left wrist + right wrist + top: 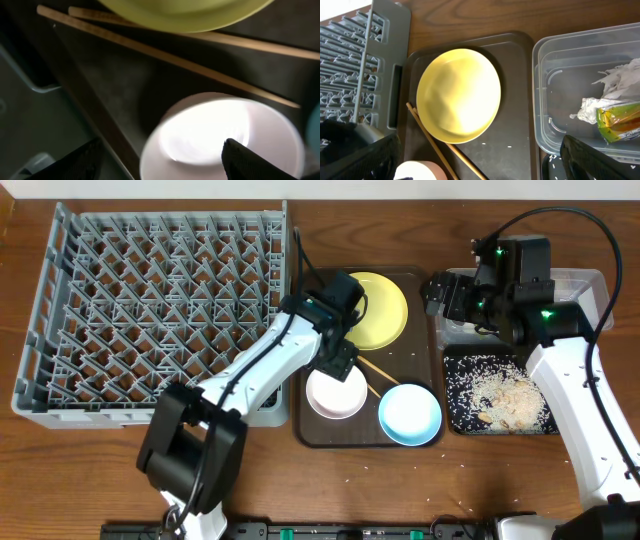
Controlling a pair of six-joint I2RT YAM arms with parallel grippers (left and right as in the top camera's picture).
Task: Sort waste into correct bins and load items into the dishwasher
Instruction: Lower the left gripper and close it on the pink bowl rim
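Observation:
The white bowl should be tilted and loaded into the dish rack, so my left gripper needs to grab the white bowl's rim [310,385] [147,152] next, on the side near the dish rack.
On the brown serving tray [305,430] lie a yellow plate [378,308], a white bowl [337,395], a light blue bowl [410,414] and wooden chopsticks [373,368]. My left gripper [338,363] is open just above the white bowl [220,135], one finger over its inside, the other outside its rim [160,162]. My right gripper [437,292] is open and empty [480,165], by the left edge of the clear tub [555,65], which holds a napkin [620,80] and a yellow-green wrapper [620,122]. The black tray [455,418] holds rice and scraps [505,395]. The small white cup is out of view.
The large grey dish rack [150,300] stands at the left, touching the brown tray's left side. A few rice grains lie on the wooden table [400,480] in front of the trays. The chopsticks [165,55] lie between plate and white bowl.

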